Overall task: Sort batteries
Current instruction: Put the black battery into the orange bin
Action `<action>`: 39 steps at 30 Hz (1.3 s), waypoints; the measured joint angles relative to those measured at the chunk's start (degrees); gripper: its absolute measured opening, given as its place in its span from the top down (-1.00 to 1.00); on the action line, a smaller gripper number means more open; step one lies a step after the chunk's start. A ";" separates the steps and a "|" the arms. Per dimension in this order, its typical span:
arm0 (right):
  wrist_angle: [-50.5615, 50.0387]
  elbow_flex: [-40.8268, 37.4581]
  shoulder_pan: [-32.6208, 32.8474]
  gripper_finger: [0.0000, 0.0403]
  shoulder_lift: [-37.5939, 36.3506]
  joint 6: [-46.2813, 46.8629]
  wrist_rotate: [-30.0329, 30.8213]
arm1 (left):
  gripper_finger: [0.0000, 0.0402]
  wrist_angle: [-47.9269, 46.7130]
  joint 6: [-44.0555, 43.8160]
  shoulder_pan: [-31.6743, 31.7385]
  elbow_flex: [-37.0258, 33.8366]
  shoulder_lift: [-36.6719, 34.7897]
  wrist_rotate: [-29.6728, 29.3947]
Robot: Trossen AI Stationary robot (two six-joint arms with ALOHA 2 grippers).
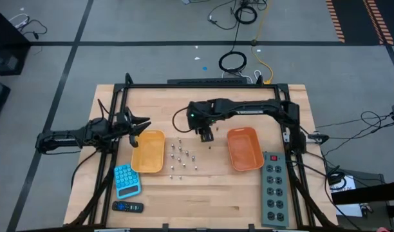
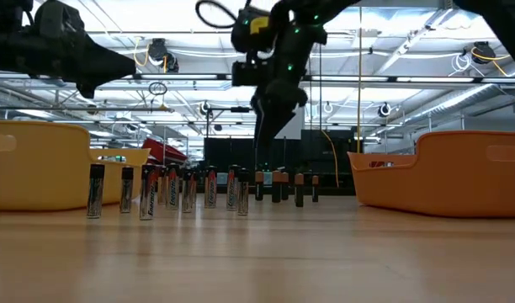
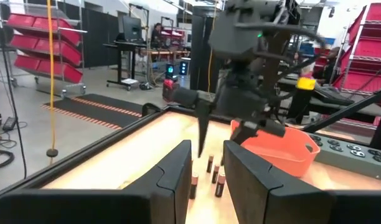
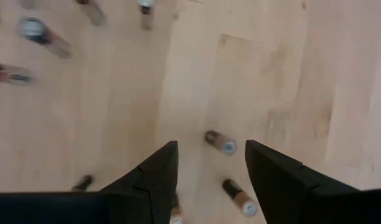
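Observation:
My right gripper is going to grab the dark battery by its top end next, to sort the batteries into the orange tray.
Several tiny batteries stand upright on their ends on the wooden table between two orange trays. In the low view silvery ones stand nearer and dark ones farther back. My right gripper hangs open over the group's far right part, fingers pointing down. In the right wrist view a dark battery stands on the table below the gap between its fingers, untouched. My left gripper waits partly open above the far edge of the left tray.
The right orange tray lies right of the batteries. A blue calculator and a black remote lie near the table's left near corner. A grey power strip runs along the right edge. Bare wood spans the near side.

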 joint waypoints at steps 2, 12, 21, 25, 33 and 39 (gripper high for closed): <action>0.06 0.57 -0.79 0.10 1.33 -0.56 0.04 | 0.49 -0.01 0.15 0.00 0.00 0.00 -0.64; 0.07 0.98 -3.16 0.10 5.34 -0.85 -2.76 | 0.49 -0.02 3.05 0.00 0.02 0.00 -2.72; 1.04 1.00 -3.21 0.10 6.13 -0.27 -3.08 | 0.49 -0.02 3.17 0.00 0.03 0.00 -2.72; 1.48 0.96 -3.21 0.10 8.33 -0.43 -3.09 | 0.49 -0.04 4.18 0.00 0.04 0.00 -2.72; 1.87 0.96 -3.47 0.21 9.69 -0.61 -3.04 | 0.49 -0.13 4.62 0.00 0.04 0.00 -2.72; 2.50 0.96 -3.68 0.53 9.69 -1.00 -3.02 | 0.49 -0.04 5.59 0.00 0.04 0.00 -2.72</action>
